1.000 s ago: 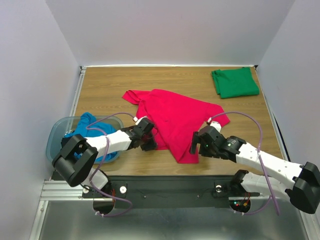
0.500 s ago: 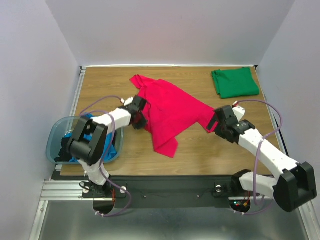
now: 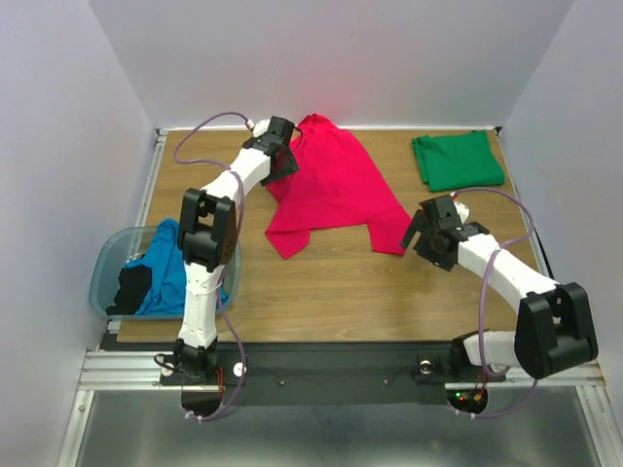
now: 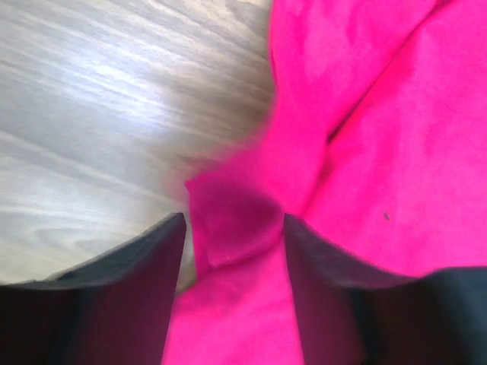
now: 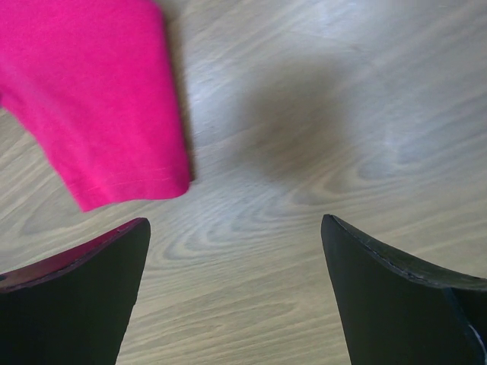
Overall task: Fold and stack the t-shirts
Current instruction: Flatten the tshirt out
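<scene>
My right gripper grabs the t-shirt's sleeve beside that gripper next, opposite my left gripper's fold. This stretches the crimson-pink t-shirt [image 3: 331, 185] flat for folding.
The crimson-pink t-shirt [image 3: 331, 185] lies spread and rumpled at the back middle of the table. My left gripper [image 3: 283, 161] is stretched out to the shirt's far left edge. In the left wrist view the left gripper [image 4: 234, 220] is open, with a loose fold of the pink cloth [image 4: 380, 137] between its fingers. My right gripper [image 3: 417, 233] is open just right of the shirt's near right sleeve. In the right wrist view the right gripper [image 5: 236, 224] has only bare wood between its fingers, and the sleeve [image 5: 91, 99] lies to its upper left. The green t-shirt [image 3: 456, 161] lies folded at the back right. The blue t-shirt [image 3: 167, 268] is bunched in the tub.
A translucent grey-blue tub [image 3: 105, 265] stands at the table's front left and also holds a dark cloth [image 3: 131, 288]. White walls close in the table on the left, back and right. Bare wood [image 3: 331, 292] shows in front of the pink shirt.
The left arm has swung from the front to the back of the table, dragging the pink shirt there, and its jaws have opened. The right gripper has moved back and right, off the shirt's hem.
</scene>
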### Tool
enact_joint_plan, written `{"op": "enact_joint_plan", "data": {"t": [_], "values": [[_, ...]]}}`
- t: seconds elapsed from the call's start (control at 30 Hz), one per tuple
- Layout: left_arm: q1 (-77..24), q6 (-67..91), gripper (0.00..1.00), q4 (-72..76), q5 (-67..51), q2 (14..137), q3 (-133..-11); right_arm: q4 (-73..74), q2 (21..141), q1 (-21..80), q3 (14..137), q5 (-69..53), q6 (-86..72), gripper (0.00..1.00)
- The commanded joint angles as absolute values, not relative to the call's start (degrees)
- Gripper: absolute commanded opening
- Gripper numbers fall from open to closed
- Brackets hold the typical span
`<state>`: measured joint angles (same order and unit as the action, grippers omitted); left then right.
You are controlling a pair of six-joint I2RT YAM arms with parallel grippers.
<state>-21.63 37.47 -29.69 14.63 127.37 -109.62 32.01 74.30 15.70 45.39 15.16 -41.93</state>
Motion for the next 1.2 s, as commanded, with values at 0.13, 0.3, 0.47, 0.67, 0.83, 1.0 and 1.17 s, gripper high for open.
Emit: {"op": "enact_joint_plan", "data": {"t": [0.13,0.3,0.47,0.67,0.83,1.0,1.17], "values": [[-23.99,34.01,0.93,-27.79,13.45,106.28,-95.65,22.51,76.20,15.56,45.18,5.02,-39.03,1.00],[-28.73,39.71,0.96,-21.29,12.31,89.69,-70.56,19.25,80.76,15.56,46.05,2.29,-38.85,0.92],[-31.90,46.22,0.95,-18.55,9.50,82.45,-53.20,15.83,86.48,15.64,47.02,-2.98,-38.67,0.70],[-32.34,49.30,0.94,-15.38,8.17,84.90,-49.65,13.89,91.23,15.64,47.55,-3.60,-39.46,0.50],[-32.43,50.10,0.89,-14.15,7.39,89.99,-51.41,13.97,90.97,15.73,46.67,-0.80,-39.73,0.48],[-32.43,51.32,0.77,-13.19,6.33,94.12,-50.98,13.97,91.23,15.64,46.58,1.31,-40.25,0.41],[-32.52,52.30,0.66,-14.24,8.70,98.43,-53.69,14.06,90.97,15.64,46.41,1.67,-40.43,0.36]]}}
